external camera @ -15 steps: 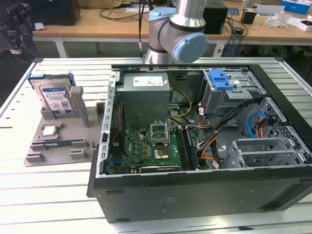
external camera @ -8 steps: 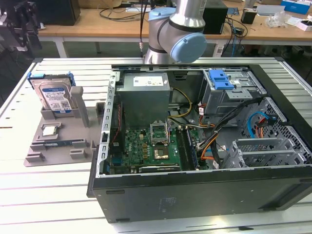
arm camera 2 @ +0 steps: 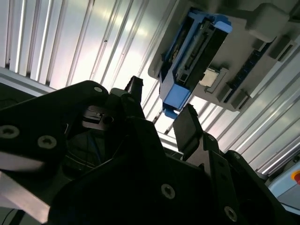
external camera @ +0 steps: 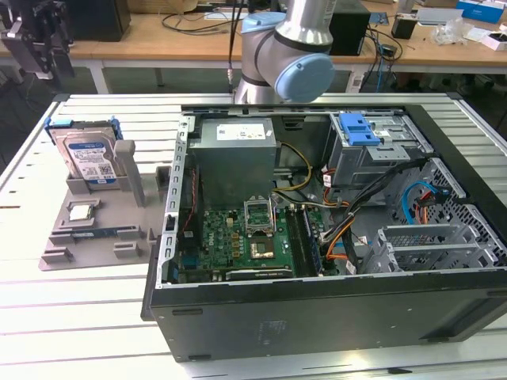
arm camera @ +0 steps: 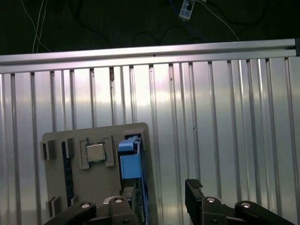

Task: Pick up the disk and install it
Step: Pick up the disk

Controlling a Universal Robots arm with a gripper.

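I next need to grab the disk by its upper end (external camera: 84, 127), which stands free, to pick it up, as the sides of the tray's slot hug the disk's lower end.
The disk (external camera: 89, 157) is a silver hard drive with a blue-and-white label in a blue bracket. It stands leaning in a slot of the grey holder tray (external camera: 95, 247) at the exterior view's left. Both wrist views catch it edge-on as a blue strip, in the first wrist view (arm camera: 128, 160) and the second wrist view (arm camera 2: 191, 57). My gripper (external camera: 38, 57) hangs high above and behind the disk, well apart from it. Its two black fingers are open with nothing between them in both wrist views (arm camera: 159, 197) (arm camera 2: 160, 101).
An open computer case (external camera: 317, 317) lies at the exterior view's right, with a motherboard, cables and a grey drive cage (external camera: 376, 154) with a blue latch. A small square CPU chip (external camera: 81, 211) rests on the holder tray. The table is ribbed metal slats (arm camera: 225, 122); benches stand behind.
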